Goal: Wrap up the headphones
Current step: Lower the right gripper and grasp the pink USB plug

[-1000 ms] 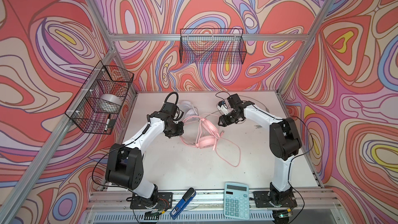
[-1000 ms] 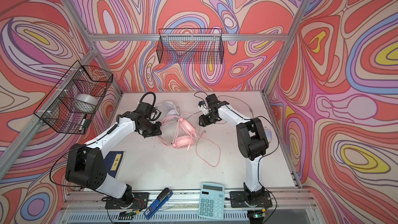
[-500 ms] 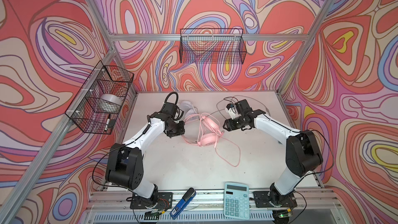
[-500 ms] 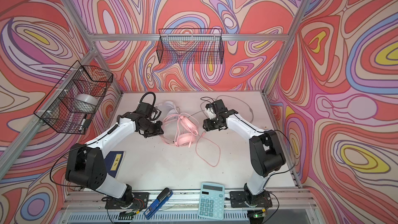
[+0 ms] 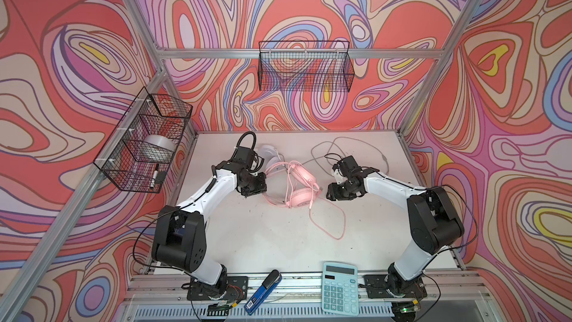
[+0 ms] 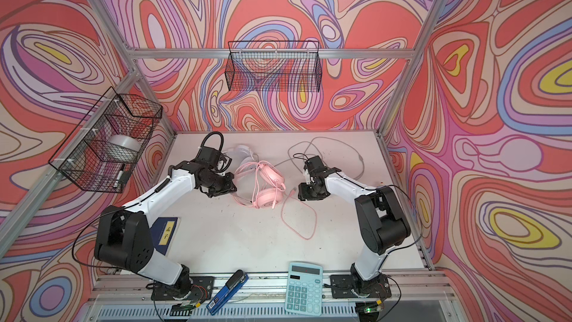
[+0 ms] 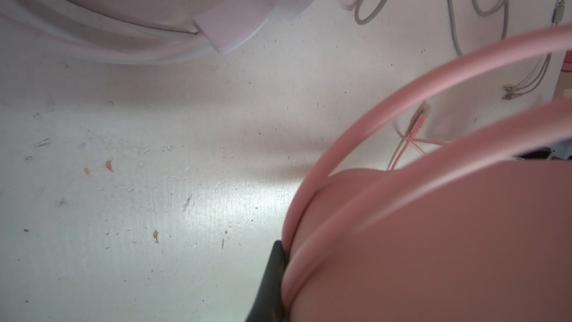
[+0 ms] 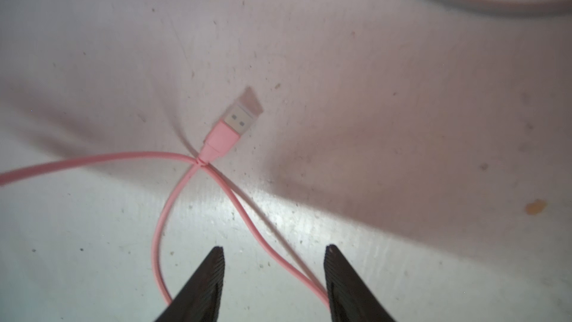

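Note:
My right gripper should pick up the USB plug by its pink body next. The loose cord behind it then stays free to wrap the headphones.
The pink headphones (image 5: 301, 201) lie mid-table in both top views, with pink cord wound over the earcups (image 6: 272, 178). My left gripper (image 5: 257, 191) is shut on their headband; in the left wrist view one black finger (image 7: 272, 274) presses against the pink band (image 7: 402, 212). The rest of the pink cord (image 5: 337, 227) loops toward the front. Its USB plug (image 8: 235, 125) lies flat on the table. My right gripper (image 8: 274, 252) hangs open just above the cord behind the plug (image 6: 292, 188), touching nothing. The white headphones (image 5: 269, 156) sit behind the pink pair.
The grey cord (image 5: 356, 147) sprawls at the back right. A calculator (image 5: 340, 292) and blue stapler (image 5: 263, 291) rest on the front rail. A blue book (image 6: 167, 233) lies under the left arm. Wire baskets hang on the left wall (image 5: 142, 144) and back wall (image 5: 305, 69).
My right gripper has moved away from the pink headphones, toward the front and down over the cord by the plug; its elbow swung out right. The left gripper has stayed put.

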`<state>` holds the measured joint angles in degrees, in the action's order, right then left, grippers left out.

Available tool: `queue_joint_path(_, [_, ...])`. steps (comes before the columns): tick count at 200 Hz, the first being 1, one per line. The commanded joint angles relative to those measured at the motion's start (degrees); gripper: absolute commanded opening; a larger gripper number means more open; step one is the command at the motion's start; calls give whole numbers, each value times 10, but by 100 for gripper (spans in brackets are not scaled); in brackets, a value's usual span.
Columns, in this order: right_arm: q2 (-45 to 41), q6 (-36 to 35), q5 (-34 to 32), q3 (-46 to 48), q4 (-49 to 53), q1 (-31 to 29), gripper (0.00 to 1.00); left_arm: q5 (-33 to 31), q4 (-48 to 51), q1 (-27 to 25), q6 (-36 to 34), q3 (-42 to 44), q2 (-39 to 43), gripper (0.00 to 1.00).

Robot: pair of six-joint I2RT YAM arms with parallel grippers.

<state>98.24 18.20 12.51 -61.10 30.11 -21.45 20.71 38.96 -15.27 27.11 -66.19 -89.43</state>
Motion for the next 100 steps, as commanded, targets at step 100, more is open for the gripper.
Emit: queue_joint_path(100, [97,193,-1,-54,-87,-26,57,40,-27,3,18,-1,3,0])
